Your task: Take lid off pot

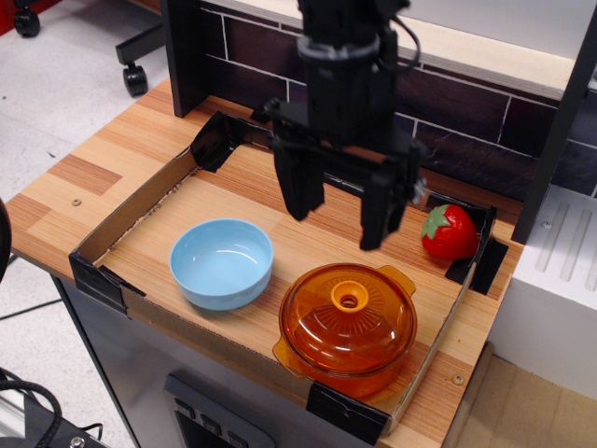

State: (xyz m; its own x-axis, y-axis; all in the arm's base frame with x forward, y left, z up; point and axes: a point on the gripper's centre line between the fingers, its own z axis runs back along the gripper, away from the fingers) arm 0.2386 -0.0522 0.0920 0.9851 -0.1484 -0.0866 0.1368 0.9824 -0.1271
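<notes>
I will next grip the orange domed lid by its centre knob, to take it off the transparent orange pot (364, 366).
The transparent orange pot (364, 366) stands at the front right of the cardboard tray. The orange domed lid (322, 327) sits on it, with its small round hollow knob (348, 297) at the centre. My black gripper (340, 217) hangs above the tray, behind and slightly left of the pot. It is open and empty, fingers pointing down and set wide apart, well above the lid. One side handle (403, 276) of the pot shows at the back right.
A light blue bowl (222, 262) sits left of the pot. A red strawberry toy (449, 232) lies in the tray's back right corner. The low cardboard wall (121, 217) rings the wooden tabletop; a dark tiled wall stands behind.
</notes>
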